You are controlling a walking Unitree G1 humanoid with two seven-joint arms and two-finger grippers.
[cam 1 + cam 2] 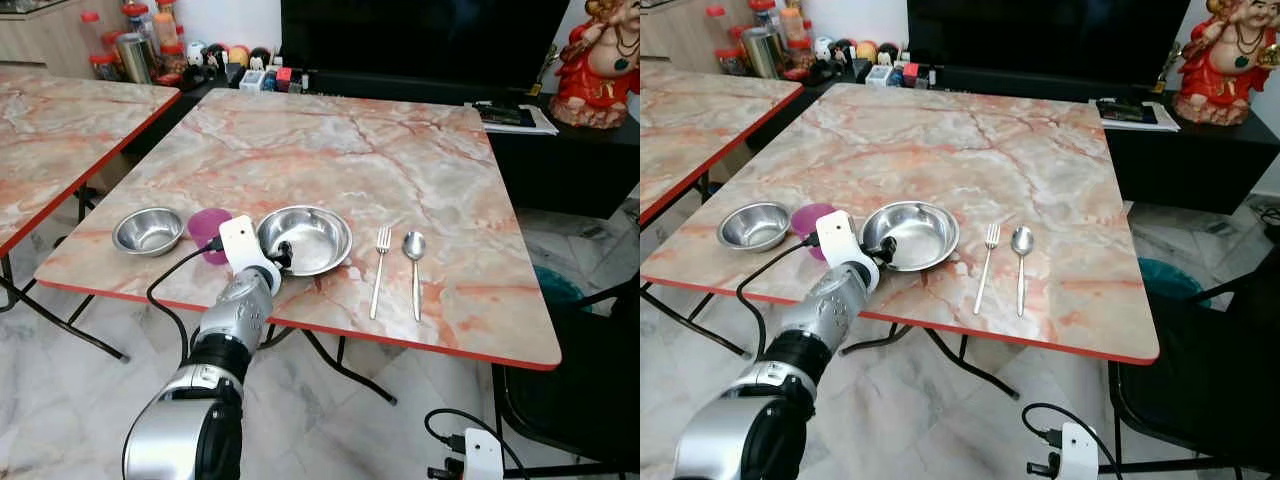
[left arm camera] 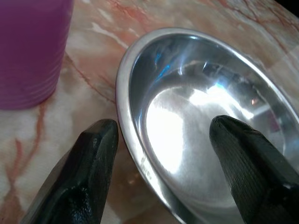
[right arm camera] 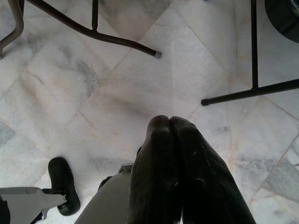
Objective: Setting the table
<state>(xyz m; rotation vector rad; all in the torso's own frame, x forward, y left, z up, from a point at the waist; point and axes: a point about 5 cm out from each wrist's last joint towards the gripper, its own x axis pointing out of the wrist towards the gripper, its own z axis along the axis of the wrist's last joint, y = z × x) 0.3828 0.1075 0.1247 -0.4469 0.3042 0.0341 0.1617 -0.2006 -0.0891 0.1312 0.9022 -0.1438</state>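
Note:
My left gripper grabs the wide steel bowl by its thin rim next, since the bowl reaches far past my open fingers.
A wide steel bowl sits near the front edge of the marble table. My left gripper is open at the bowl's near left rim. In the left wrist view one finger is outside the rim and the other is over the bowl's inside; whether they touch it I cannot tell. A purple cup stands just left of the bowl, and a small steel bowl further left. A fork and a spoon lie side by side to the right. My right gripper hangs shut over the floor.
A second marble table stands to the left with a narrow gap between. Jars and small items line the back cabinet, and a red statue stands at the back right. A black chair and my right wrist's white camera housing with cable are at the right.

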